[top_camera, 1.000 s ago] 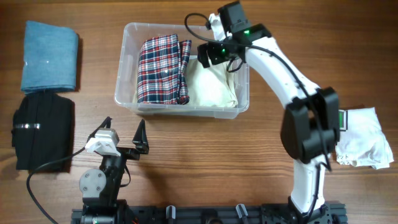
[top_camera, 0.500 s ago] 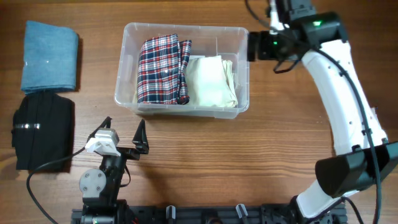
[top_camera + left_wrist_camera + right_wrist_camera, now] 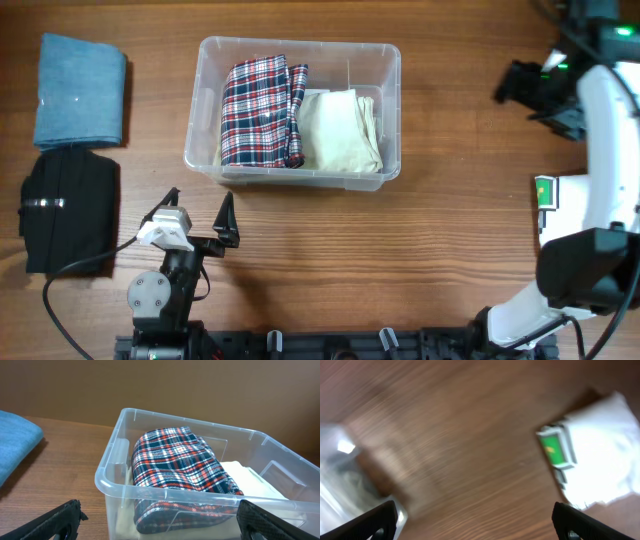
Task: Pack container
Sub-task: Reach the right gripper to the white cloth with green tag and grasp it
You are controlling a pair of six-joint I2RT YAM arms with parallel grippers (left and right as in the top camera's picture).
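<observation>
I need to pack the white folded cloth (image 3: 586, 209) bunched into the container (image 3: 388, 60), so my right gripper should grab it next by its edge, away from the green tag.
The clear plastic container (image 3: 388, 60) sits at the top middle of the table, holding a folded plaid cloth (image 3: 258, 110) and a folded cream cloth (image 3: 342, 130). It also shows in the left wrist view (image 3: 112, 460) with the plaid cloth (image 3: 180, 462) inside. My left gripper (image 3: 198, 218) is open and empty, resting in front of the container. My right gripper (image 3: 512, 82) is open and empty, high at the far right, away from the container. A white folded cloth with a green tag (image 3: 556, 195) lies at the right edge, also in the right wrist view (image 3: 600, 455).
A folded blue cloth (image 3: 80, 90) lies at the top left. A folded black cloth (image 3: 70, 210) lies below it at the left edge. The left arm's cable runs across the front left of the table.
My right arm has swung from over the container's right side out to the far right, empty. The cream cloth stays in the container. The left arm has not moved.
</observation>
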